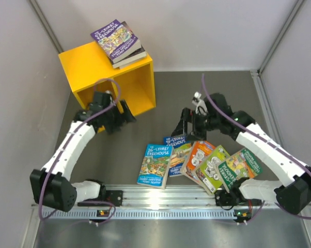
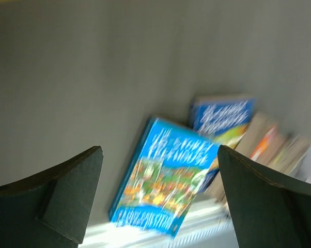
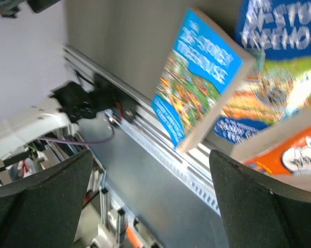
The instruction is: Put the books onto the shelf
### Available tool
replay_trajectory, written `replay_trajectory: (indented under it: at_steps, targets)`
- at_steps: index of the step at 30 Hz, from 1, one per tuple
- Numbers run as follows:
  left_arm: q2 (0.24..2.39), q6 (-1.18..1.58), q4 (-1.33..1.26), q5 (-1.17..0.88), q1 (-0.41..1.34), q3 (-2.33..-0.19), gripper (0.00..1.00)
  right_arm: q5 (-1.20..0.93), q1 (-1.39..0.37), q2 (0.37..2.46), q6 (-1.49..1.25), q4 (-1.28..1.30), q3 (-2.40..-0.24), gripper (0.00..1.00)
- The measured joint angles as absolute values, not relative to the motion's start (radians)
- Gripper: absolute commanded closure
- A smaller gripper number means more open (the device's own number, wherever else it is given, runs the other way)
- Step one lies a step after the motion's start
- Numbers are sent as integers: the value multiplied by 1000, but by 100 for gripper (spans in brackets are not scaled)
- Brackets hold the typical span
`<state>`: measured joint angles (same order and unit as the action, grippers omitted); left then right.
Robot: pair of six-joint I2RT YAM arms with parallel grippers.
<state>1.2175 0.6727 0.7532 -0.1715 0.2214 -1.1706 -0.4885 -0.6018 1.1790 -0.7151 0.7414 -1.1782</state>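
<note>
The right gripper should grab the light blue book [image 2: 168, 186] by its page edge [image 2: 197, 190] beside the dark blue book. This leaves the book's spine free for the left gripper to grab.
The yellow shelf [image 1: 106, 77] stands at the back left. On its top lie two books, a purple one [image 1: 117, 40] over a dark one [image 1: 134, 56]. Several more books fan out near the front: light blue [image 1: 155, 165], dark blue [image 1: 177, 149], orange [image 1: 198, 159], lime [image 1: 213, 166] and green [image 1: 239, 168]. My left gripper [image 1: 125, 114] hangs open and empty in front of the shelf, and its wrist view is a blur with the light blue book [image 2: 168, 186] beyond the left gripper [image 2: 159, 152]. My right gripper [image 1: 189, 126] is open and empty just behind the fan, by the dark blue book [image 3: 197, 77].
An aluminium rail [image 1: 160, 199] with both arm bases runs along the near edge, close to the books' lower ends. Grey walls close in the left, back and right sides. The left arm's base and purple cable [image 3: 88, 139] show in the right wrist view.
</note>
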Motion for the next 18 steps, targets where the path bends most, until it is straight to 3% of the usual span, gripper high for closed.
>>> replay_trajectory:
  at_steps: [6,18]
  targets:
    - [1273,714,757,-288,373,-926,1,-511,-635,1255,-791,698,-968,7]
    - [1270,805,504,-484,439,-643,1,-532,-729,1398,-955,431,-805,7]
